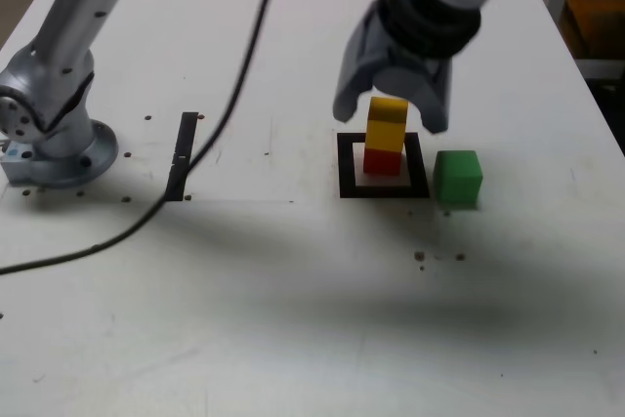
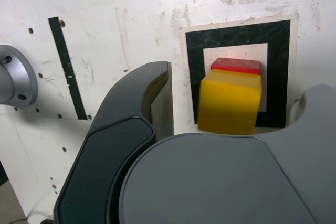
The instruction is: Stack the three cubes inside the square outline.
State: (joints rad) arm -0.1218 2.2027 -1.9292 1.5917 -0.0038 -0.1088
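Note:
I need to reach and grab the green cube's opposite sides, so its free bottom can rest on the yellow cube (image 1: 387,129).
A yellow cube (image 1: 387,129) (image 2: 230,103) sits on top of a red cube (image 1: 383,160) (image 2: 236,65) inside the square outline (image 1: 383,190) (image 2: 194,77) of black tape. My gripper (image 1: 391,114) (image 2: 231,106) hangs over the stack, open, one finger on each side of the yellow cube. In the wrist view a gap shows between the dark finger (image 2: 157,98) and the cube. A green cube (image 1: 457,178) stands on the table just outside the outline, on the exterior view's right.
A straight black tape strip (image 1: 183,153) (image 2: 67,66) lies towards the exterior view's left. The arm's metal base (image 1: 59,134) (image 2: 13,77) is bolted at the far left. A black cable (image 1: 234,95) trails across the white table.

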